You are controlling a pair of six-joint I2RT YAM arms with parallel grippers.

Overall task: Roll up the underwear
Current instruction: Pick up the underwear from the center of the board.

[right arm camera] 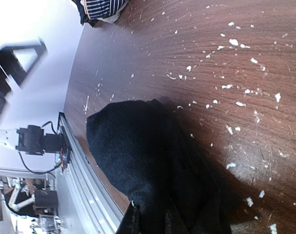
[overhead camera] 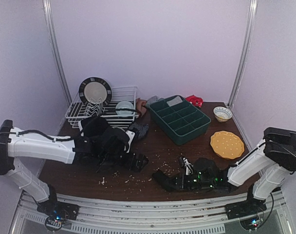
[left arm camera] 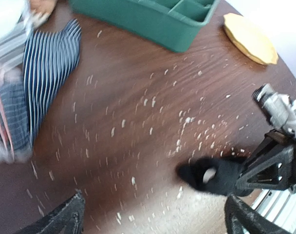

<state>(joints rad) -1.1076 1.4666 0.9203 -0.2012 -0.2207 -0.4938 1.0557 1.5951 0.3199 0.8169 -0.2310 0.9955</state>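
Observation:
My left gripper grips the black underwear's loose end [overhead camera: 159, 176] [left arm camera: 191, 172] next, opposite my right gripper, to keep the underwear rolled for the bin.
A black underwear [right arm camera: 133, 156] lies bunched on the brown table near its front edge. My right gripper [right arm camera: 150, 222] is shut on it, low over the table. The garment also shows in the top view [overhead camera: 158, 175] and in the left wrist view [left arm camera: 211, 175]. My left gripper [left arm camera: 155, 207] is open and empty, hovering over bare table just left of the black piece; in the top view it [overhead camera: 138, 162] sits left of the right gripper [overhead camera: 165, 179]. A navy striped underwear [left arm camera: 50, 63] lies by the dish rack, also in the top view [overhead camera: 139, 130]. Grey and beige-pink cloth [overhead camera: 144, 103] lies behind it.
A green divided bin [overhead camera: 179, 117] stands at the back centre. A white dish rack [overhead camera: 106, 109] with a plate [overhead camera: 95, 91] stands at back left. A small bowl [overhead camera: 222, 113] and a yellow plate [overhead camera: 227, 144] are at right. White crumbs [left arm camera: 187, 122] are scattered on the table.

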